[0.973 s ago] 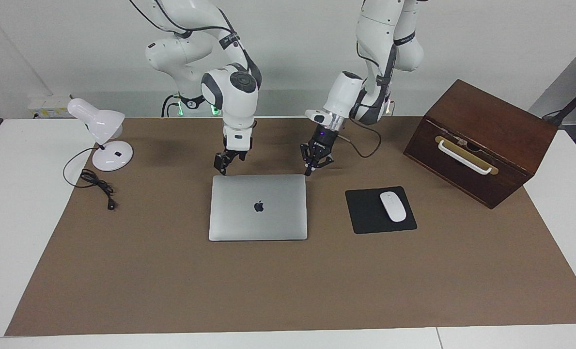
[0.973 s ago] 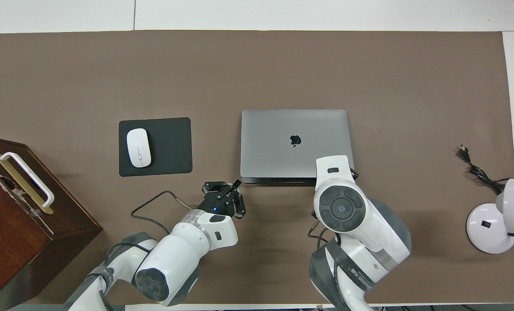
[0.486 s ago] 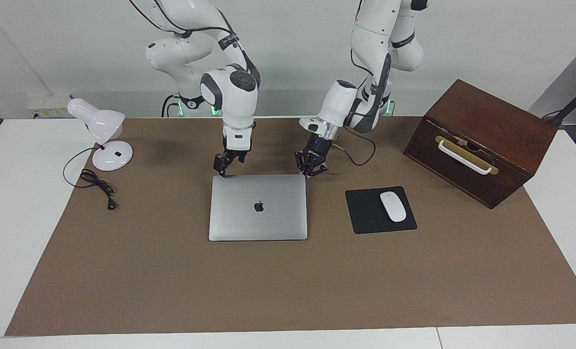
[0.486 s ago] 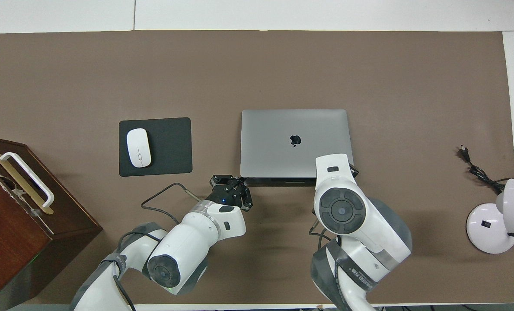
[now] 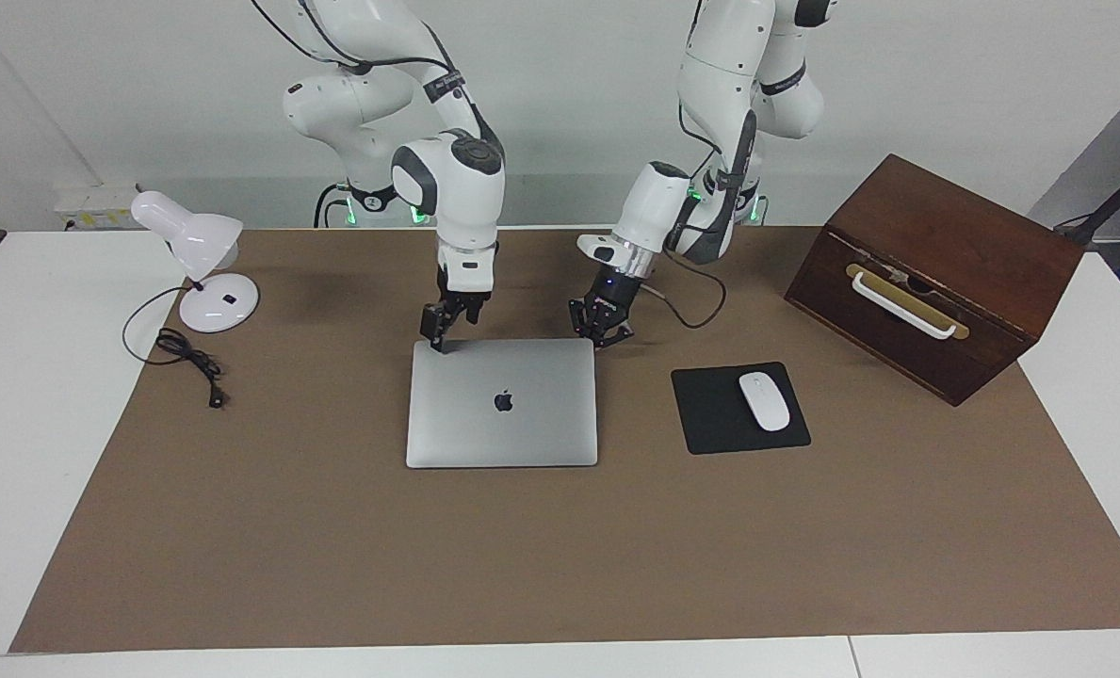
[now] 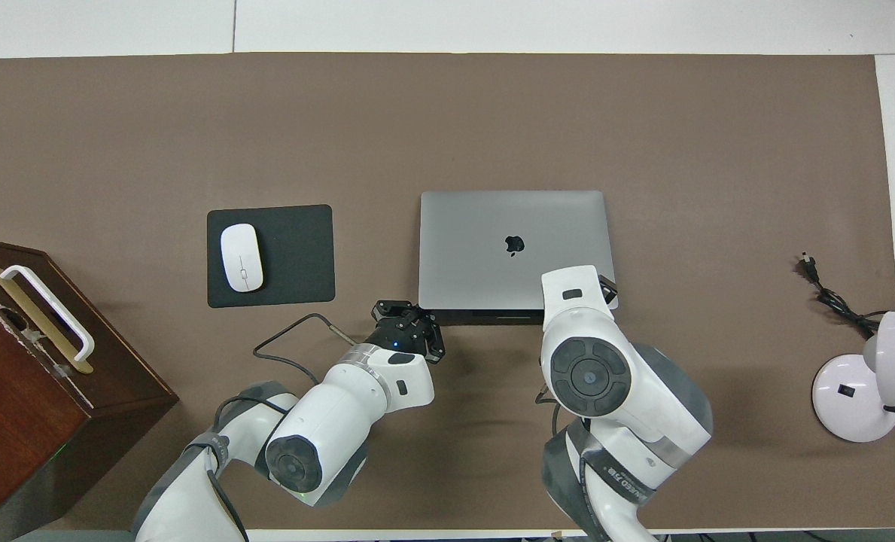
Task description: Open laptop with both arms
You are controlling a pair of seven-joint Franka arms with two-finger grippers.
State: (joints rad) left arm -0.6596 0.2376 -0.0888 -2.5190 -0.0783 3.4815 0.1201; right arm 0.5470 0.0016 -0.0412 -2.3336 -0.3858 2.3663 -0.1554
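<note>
I next need to open the laptop (image 6: 498, 244) further, so I should keep raising the lid by its front corner, opposite the hinge, with my right gripper.
The laptop (image 5: 501, 402) lies slightly open on the brown mat, its lid a little raised at the edge nearest the robots, with the dark logo showing; it also shows in the overhead view (image 6: 512, 248). My right gripper (image 5: 446, 331) is open and low over the laptop's corner nearest the robots, toward the right arm's end, its lower fingertip at the lid. In the overhead view its wrist hides most of the right gripper (image 6: 607, 288). My left gripper (image 5: 600, 334) is open and sits just off the laptop's other near corner, close to the mat; it also shows in the overhead view (image 6: 411, 320).
A black mouse pad (image 5: 710, 414) with a white mouse (image 5: 764, 401) lies beside the laptop toward the left arm's end. A brown wooden box (image 5: 936, 273) stands farther that way. A white desk lamp (image 5: 203, 273) and its cord (image 5: 187, 363) are at the right arm's end.
My left gripper has moved in toward the laptop's near corner and lowered. My right gripper has shifted a little toward its corner of the lid. The laptop's lid has not moved.
</note>
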